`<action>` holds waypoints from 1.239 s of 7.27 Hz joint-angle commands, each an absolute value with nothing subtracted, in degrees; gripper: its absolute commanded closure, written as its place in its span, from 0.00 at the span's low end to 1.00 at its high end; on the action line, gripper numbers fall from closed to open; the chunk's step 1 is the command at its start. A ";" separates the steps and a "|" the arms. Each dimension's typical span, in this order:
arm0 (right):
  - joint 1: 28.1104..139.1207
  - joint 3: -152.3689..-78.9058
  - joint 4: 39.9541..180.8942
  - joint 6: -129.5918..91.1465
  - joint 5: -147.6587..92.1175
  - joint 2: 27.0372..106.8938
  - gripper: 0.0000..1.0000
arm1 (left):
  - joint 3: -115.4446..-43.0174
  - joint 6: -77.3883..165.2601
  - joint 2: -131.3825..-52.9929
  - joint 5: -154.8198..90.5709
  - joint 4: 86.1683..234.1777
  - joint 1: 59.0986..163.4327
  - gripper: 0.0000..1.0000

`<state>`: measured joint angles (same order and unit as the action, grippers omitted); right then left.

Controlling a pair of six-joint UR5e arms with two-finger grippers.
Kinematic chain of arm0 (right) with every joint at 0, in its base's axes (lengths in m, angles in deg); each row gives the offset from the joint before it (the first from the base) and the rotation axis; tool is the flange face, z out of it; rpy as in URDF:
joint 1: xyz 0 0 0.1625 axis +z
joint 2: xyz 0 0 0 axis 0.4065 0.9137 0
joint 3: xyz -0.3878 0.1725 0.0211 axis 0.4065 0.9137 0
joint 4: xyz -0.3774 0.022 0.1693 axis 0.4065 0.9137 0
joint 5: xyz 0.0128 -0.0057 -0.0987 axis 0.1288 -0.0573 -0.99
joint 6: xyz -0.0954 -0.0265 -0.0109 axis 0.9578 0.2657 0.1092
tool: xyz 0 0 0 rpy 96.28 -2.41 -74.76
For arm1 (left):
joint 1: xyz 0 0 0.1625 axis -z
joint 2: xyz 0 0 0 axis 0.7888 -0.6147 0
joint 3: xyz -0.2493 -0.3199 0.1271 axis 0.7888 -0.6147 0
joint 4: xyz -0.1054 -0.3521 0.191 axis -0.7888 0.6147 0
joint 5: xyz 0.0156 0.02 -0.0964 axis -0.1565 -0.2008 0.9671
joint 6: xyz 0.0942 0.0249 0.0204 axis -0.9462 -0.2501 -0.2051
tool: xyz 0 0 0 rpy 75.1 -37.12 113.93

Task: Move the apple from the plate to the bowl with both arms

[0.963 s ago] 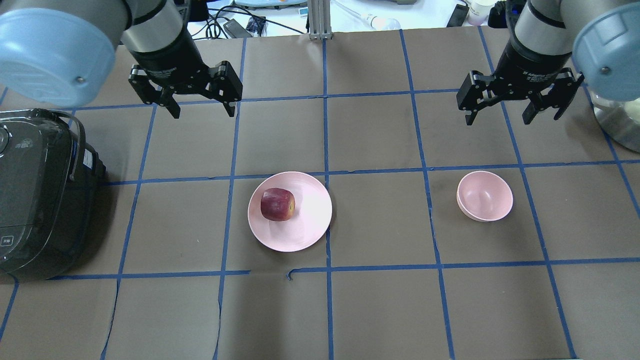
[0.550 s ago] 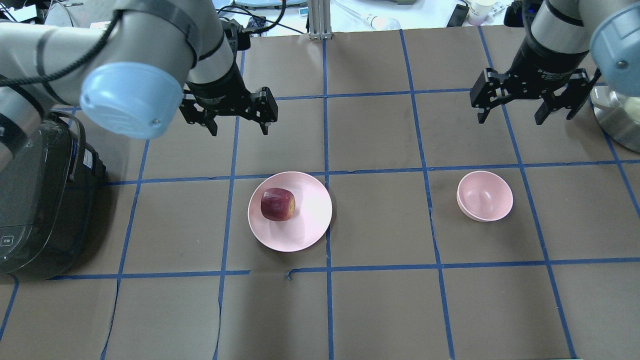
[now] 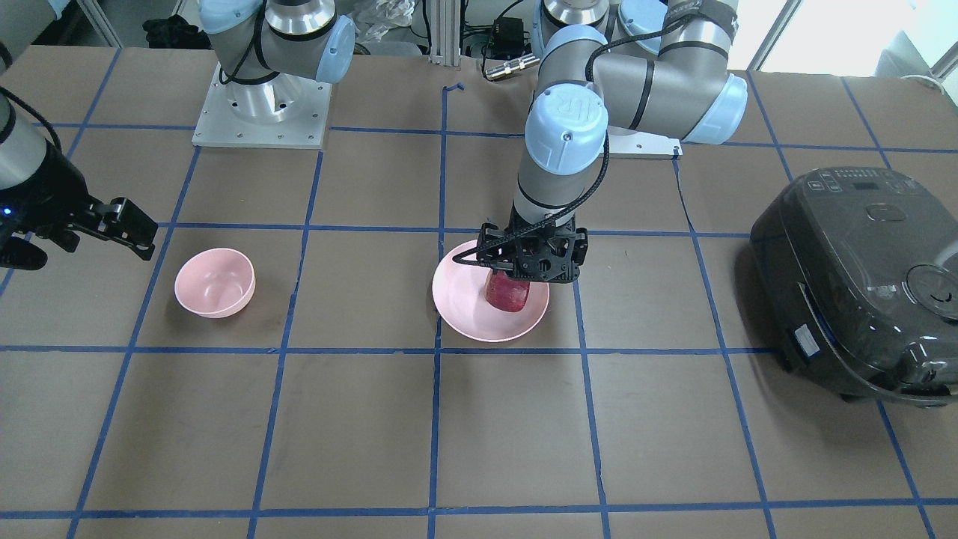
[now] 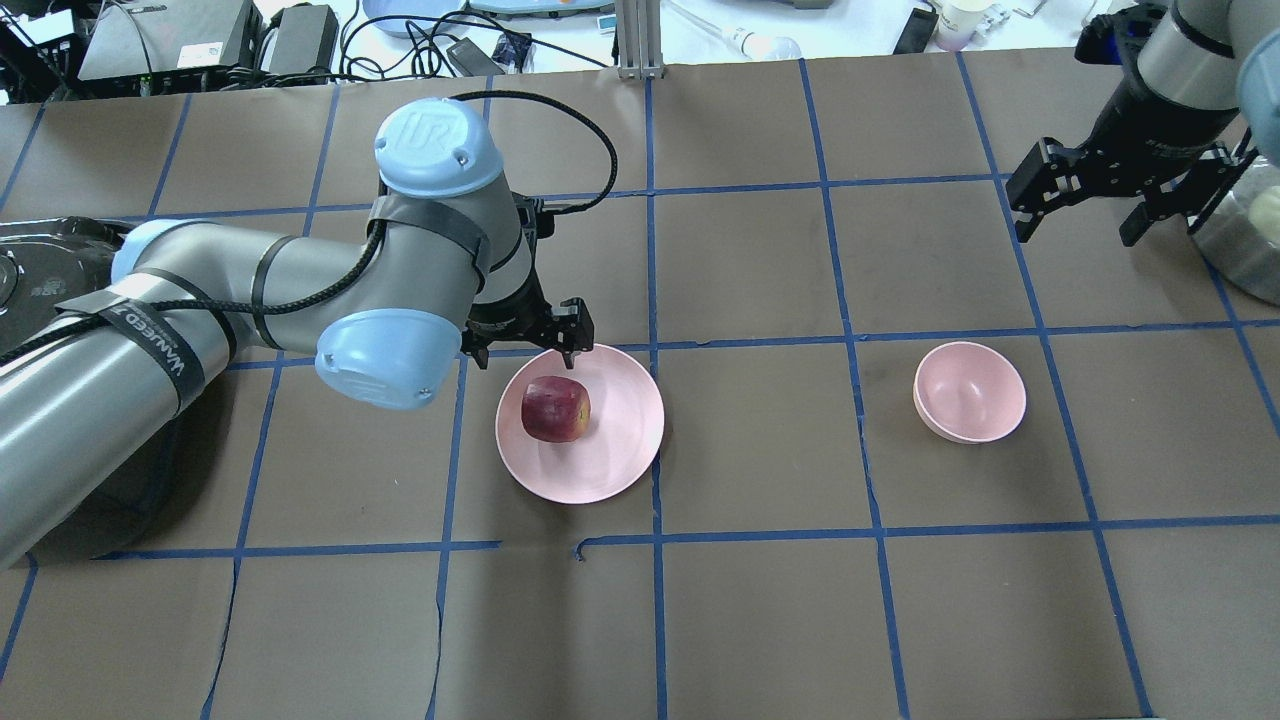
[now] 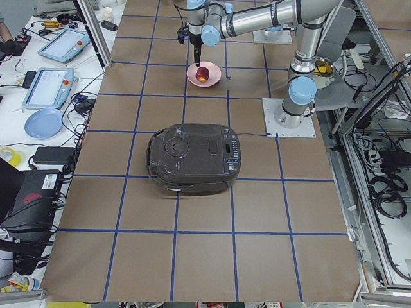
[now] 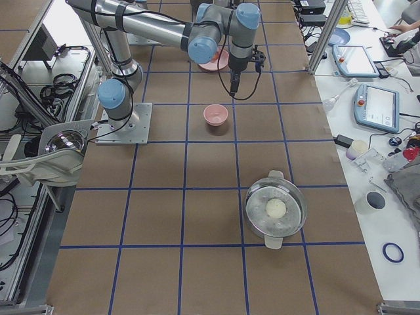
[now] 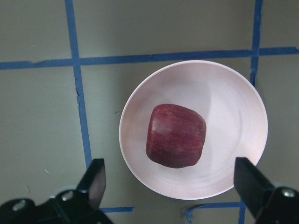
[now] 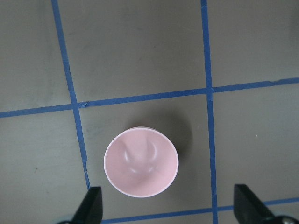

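Observation:
My left gripper grips the apple's rounded sides next, to move the dark-red apple (image 3: 509, 293) from the plate into the pink bowl (image 3: 215, 283).
The dark-red apple (image 4: 555, 410) lies on the left half of the pale-pink plate (image 4: 625, 410) near the table's middle. My left gripper (image 4: 527, 350) is open and hovers just above the apple at the plate's far rim. In the left wrist view the apple (image 7: 176, 136) sits between the two fingers (image 7: 96, 182), untouched. From the front, the gripper (image 3: 526, 268) partly covers the apple (image 3: 509, 293). The small pink bowl (image 4: 970, 392) stands empty to the right. My right gripper (image 4: 1078, 225) is open and empty, high behind the bowl (image 8: 141, 163).
A black rice cooker (image 3: 861, 284) stands at the table's left end, partly under my left arm. A steel pot (image 6: 275, 210) with a pale round thing inside stands at the right end. Blue tape lines grid the brown table.
My left arm has shifted a little to the right and come down close to the apple. My right gripper has drifted right. Apple, plate and bowl have not moved.

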<state>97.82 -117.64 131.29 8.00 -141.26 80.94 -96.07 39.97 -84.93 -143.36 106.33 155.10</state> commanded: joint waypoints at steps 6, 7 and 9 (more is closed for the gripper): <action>93.77 -137.94 149.50 13.98 -139.83 75.04 0.00 | -98.12 36.06 -91.05 -141.90 101.37 157.36 0.33; 93.77 -138.13 149.43 13.98 -139.83 74.42 0.00 | -98.04 36.50 -90.96 -141.90 101.37 157.36 0.67; 93.77 -138.57 150.56 13.98 -139.91 72.84 0.08 | -96.73 36.32 -89.83 -142.07 101.46 157.36 1.00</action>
<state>93.78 -138.26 149.66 13.97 -139.84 73.77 -97.50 36.29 -90.59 -141.98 101.26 157.36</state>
